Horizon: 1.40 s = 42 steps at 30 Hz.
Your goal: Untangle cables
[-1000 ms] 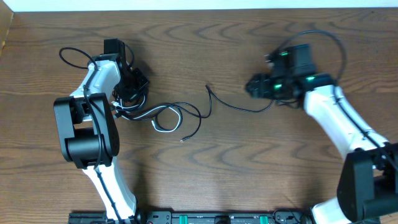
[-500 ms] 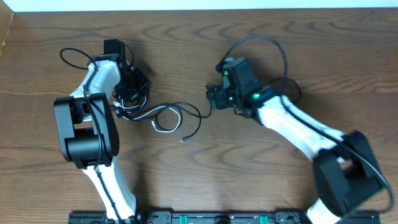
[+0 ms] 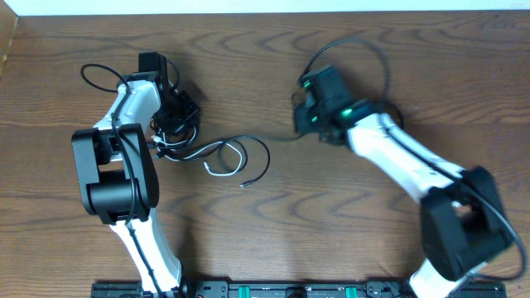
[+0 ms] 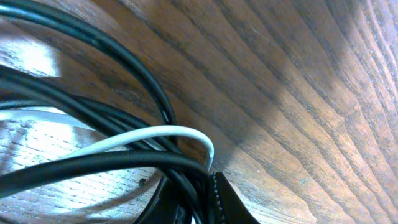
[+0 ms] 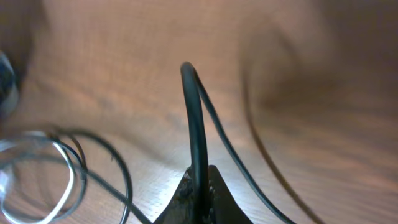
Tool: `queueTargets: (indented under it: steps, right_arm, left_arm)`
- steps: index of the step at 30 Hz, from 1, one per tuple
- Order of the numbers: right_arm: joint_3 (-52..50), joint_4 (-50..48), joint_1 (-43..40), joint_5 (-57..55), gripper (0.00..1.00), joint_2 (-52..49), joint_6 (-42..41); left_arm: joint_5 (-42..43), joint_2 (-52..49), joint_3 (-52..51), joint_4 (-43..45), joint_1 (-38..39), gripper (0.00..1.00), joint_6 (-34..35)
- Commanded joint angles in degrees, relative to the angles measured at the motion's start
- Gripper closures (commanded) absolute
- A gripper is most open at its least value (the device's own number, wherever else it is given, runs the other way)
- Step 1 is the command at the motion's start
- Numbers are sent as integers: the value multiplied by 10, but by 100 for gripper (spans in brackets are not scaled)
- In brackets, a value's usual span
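Cords in my left gripper's fingers lead low into loops on the tabletop, where the tangle (image 3: 217,154) would rest, so it is time to open now.
The cables lie as a tangle (image 3: 217,154) left of the table's middle: thin black cords and one white cord (image 3: 220,171) in loops. My left gripper (image 3: 170,131) is shut on the tangle's left end. Its wrist view shows black cords and the white cord (image 4: 155,132) bunched at the jaws (image 4: 205,196). My right gripper (image 3: 297,126) is shut on a black cable (image 5: 196,118), which rises out of the jaws (image 5: 200,182) in an arch. The looped tangle (image 5: 43,180) shows at that view's left.
Thicker black arm wires loop off each wrist, one at the far left (image 3: 95,76) and one above the right arm (image 3: 356,45). A black rail (image 3: 290,290) runs along the table's front edge. A pale strip borders the far edge (image 3: 265,7).
My right gripper swept left from the right side to a bend partway along the black cable and shut on it. The black loop has shifted a little. The left arm has not moved.
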<state>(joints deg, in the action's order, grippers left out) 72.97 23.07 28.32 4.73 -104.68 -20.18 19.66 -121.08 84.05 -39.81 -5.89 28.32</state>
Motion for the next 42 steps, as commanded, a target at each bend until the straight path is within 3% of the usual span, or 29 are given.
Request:
queueTargets:
  steps: [1,10,22,34,37,42]
  right_arm:
    - [31,30,-58,-12,99,75,12]
    - [31,142,-224,-19,99,201,37]
    - [31,241,-410,-18,99,210,40]
    - [30,275,-478,-114,99,210,40]
    - [30,278,-478,-129,99,206,39]
    - [30,281,-476,-33,99,183,54]
  left_arm:
    - [7,-1,-6,0,0,89,-1]
    - [7,-1,-6,0,0,88,-1]
    - [7,-1,-6,0,0,83,-1]
    - [-30,-1,-6,0,-2,36,-1]
    - [-30,-1,-6,0,-2,34,-1]
    - [-30,-1,-6,0,-2,33,-1]
